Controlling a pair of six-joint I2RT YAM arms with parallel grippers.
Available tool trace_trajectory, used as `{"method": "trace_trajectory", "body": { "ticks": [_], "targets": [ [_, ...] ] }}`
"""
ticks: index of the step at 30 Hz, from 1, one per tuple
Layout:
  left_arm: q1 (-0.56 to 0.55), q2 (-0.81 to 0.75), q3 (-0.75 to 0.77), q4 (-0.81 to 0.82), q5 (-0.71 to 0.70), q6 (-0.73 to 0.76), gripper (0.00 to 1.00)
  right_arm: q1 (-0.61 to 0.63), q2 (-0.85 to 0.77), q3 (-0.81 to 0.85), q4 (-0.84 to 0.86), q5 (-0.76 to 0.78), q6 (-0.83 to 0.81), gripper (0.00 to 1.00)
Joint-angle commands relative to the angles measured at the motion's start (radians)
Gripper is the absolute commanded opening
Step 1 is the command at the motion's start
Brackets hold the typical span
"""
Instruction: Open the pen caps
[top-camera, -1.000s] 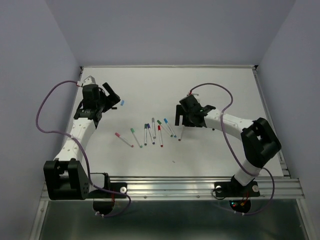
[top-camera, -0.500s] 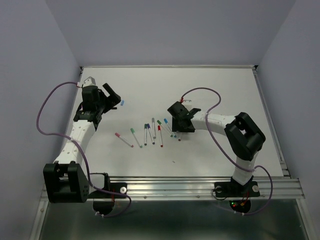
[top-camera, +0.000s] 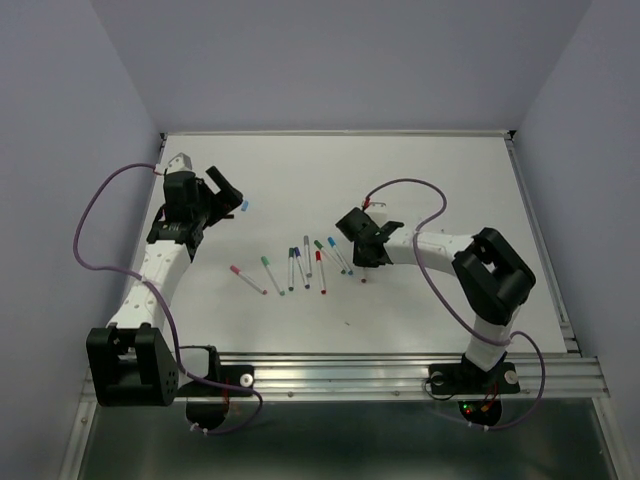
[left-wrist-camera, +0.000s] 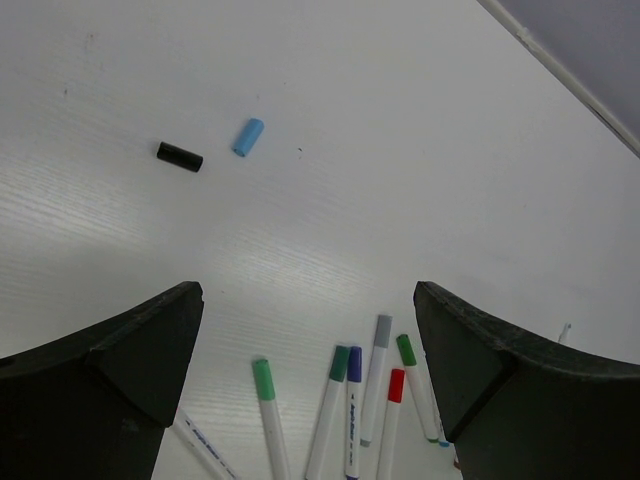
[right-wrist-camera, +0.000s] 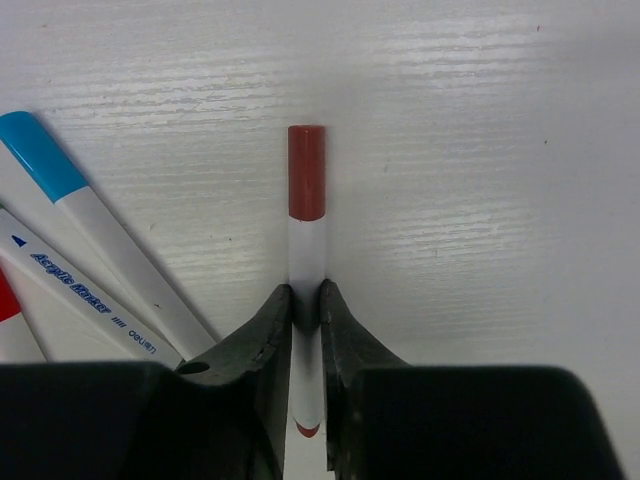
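Observation:
Next, the left gripper grabs the pen by its brown-red cap (right-wrist-camera: 306, 172) and leaves the pen's white body to my right gripper, to open the pen.
My right gripper (right-wrist-camera: 306, 300) is shut on the white barrel of a pen (right-wrist-camera: 306, 250) that lies on the table. Its brown-red cap (right-wrist-camera: 306, 172) is on and points away from the jaws. In the top view this gripper (top-camera: 362, 262) sits at the right end of a row of several capped pens (top-camera: 305, 262). My left gripper (left-wrist-camera: 308, 300) hangs open and empty above the table, at the left (top-camera: 228, 195). Two loose pen caps lie beyond it, one black (left-wrist-camera: 180, 157) and one light blue (left-wrist-camera: 248, 137). Capped pens (left-wrist-camera: 354, 400) show between the left fingers.
A pen with a light-blue cap (right-wrist-camera: 40, 155) and another barrel lie just left of the held pen. The white table (top-camera: 450, 180) has a raised rail at its near edge (top-camera: 400, 370). Purple cables loop over both arms.
The right gripper moved left onto the pen at the right end of the row and went from open to shut on its barrel. The left arm has not moved.

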Motion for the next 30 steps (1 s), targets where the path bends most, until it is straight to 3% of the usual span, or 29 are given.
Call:
{"method": "trace_trajectory", "body": {
  "ticks": [1, 5, 9, 12, 16, 21, 30],
  "targets": [
    [-0.005, -0.055, -0.017, 0.047, 0.055, 0.006, 0.99, -0.002, -0.044, -0.059, -0.010, 0.003, -0.021, 0.05],
    [-0.008, -0.060, -0.019, 0.070, 0.131, 0.003, 0.99, -0.042, -0.136, -0.098, 0.045, 0.004, -0.074, 0.01],
    [-0.029, -0.074, -0.020, 0.102, 0.190, -0.005, 0.99, -0.064, -0.260, -0.118, 0.128, -0.025, -0.246, 0.01],
    [-0.064, -0.083, -0.025, 0.142, 0.247, -0.018, 0.99, -0.064, -0.360, -0.141, 0.228, -0.141, -0.338, 0.01],
    [-0.210, -0.085, -0.020, 0.223, 0.313, -0.025, 0.99, -0.064, -0.459, -0.200, 0.381, -0.443, -0.441, 0.01],
    [-0.328, -0.059, -0.005, 0.294, 0.323, -0.063, 0.99, -0.064, -0.498, -0.206, 0.513, -0.624, -0.440, 0.01],
    [-0.428, 0.020, 0.012, 0.375, 0.326, -0.115, 0.99, -0.064, -0.492, -0.160, 0.568, -0.732, -0.423, 0.01]
  ]
}}
